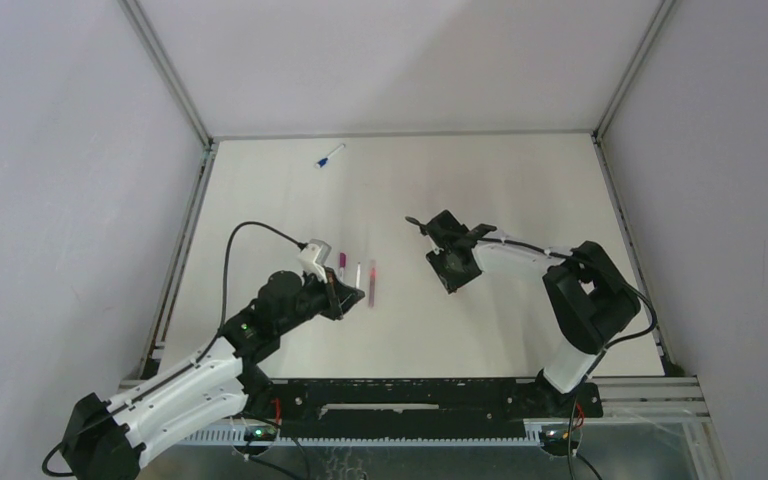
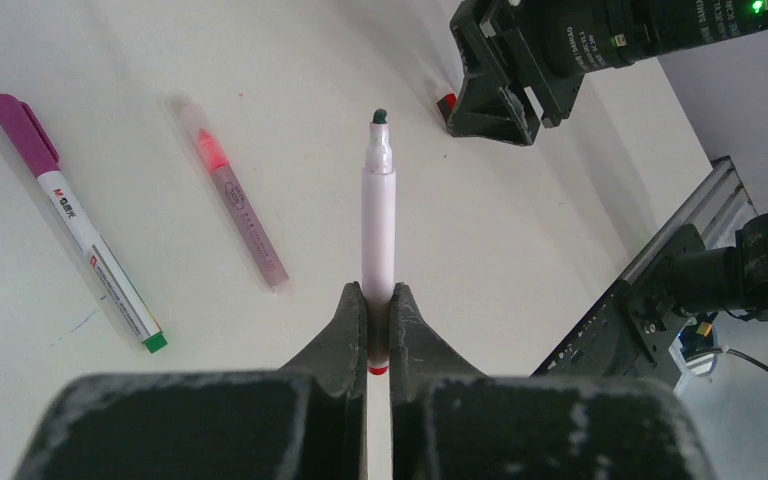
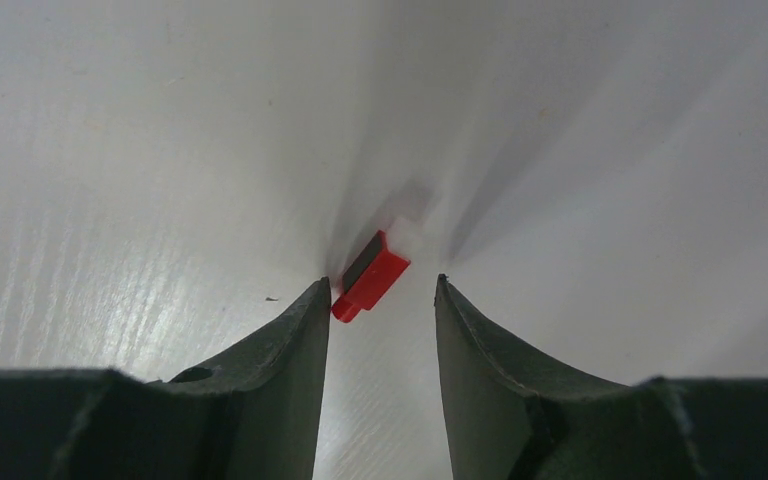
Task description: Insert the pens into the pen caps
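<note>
I will next grab the red pen cap point(image 3: 372, 278) across its sides with my right gripper, so its narrow open end stays free for inserting the pen.
My left gripper point(image 2: 378, 300) is shut on the rear end of a white pen point(image 2: 378, 205). Its bare dark tip points toward the back of the table. In the right wrist view a small red pen cap point(image 3: 372, 278) lies on the table just beyond my open right gripper point(image 3: 380, 288), close to its left fingertip and not gripped. The same red cap point(image 2: 447, 101) peeks out under the right gripper in the left wrist view. From above, the left gripper point(image 1: 335, 295) and the right gripper point(image 1: 453, 262) stand mid-table.
A pen with a magenta cap point(image 2: 70, 215) lies on the table left of the held pen, and a pinkish pen point(image 2: 240, 205) lies right of it. A blue-capped pen point(image 1: 329, 156) lies far back near the rear wall. Metal rails edge the table.
</note>
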Controlling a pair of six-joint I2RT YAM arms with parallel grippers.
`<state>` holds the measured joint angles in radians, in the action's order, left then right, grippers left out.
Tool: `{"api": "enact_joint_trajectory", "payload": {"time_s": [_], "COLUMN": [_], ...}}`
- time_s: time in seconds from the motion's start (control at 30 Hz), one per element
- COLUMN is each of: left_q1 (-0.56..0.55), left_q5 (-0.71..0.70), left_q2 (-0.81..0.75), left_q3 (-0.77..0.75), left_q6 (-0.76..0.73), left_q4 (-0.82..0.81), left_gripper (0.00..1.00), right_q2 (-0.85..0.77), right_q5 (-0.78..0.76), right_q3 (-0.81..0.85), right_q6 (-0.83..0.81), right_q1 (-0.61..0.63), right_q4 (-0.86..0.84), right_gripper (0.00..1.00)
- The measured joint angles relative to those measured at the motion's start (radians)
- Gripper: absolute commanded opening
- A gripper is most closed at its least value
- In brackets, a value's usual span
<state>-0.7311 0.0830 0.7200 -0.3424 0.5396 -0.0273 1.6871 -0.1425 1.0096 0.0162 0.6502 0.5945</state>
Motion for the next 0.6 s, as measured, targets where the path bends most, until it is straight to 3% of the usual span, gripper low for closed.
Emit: {"api": "enact_joint_trajectory", "payload": {"time_s": [0.3,0.37,0.53,0.6], "left_q1": [0.0,0.0,0.0,0.0], "left_q5": [0.0,0.0,0.0,0.0], "left_q2": [0.043,0.046,0.048,0.048], "left_q3": [0.0,0.0,0.0,0.0], "left_q6": [-0.009,-0.01,-0.01,-0.01], "left_q4": [0.008,0.008,0.008,0.008], "left_gripper": [0.0,0.0,0.0,0.0], "right_q2": [0.013,0.018,0.031,0.039], "right_q5": [0.008,0.02,0.077,0.098], "right_q3": [0.0,0.001,0.014,0.026], "right_q6": [-0.003,-0.003,0.0,0.005], "right_q1": [-0.022,-0.022,-0.022,-0.022], "right_q4": [-0.021,-0.025,-0.021,-0.013], "right_gripper": [0.45,0.37,0.03,0.0]}}
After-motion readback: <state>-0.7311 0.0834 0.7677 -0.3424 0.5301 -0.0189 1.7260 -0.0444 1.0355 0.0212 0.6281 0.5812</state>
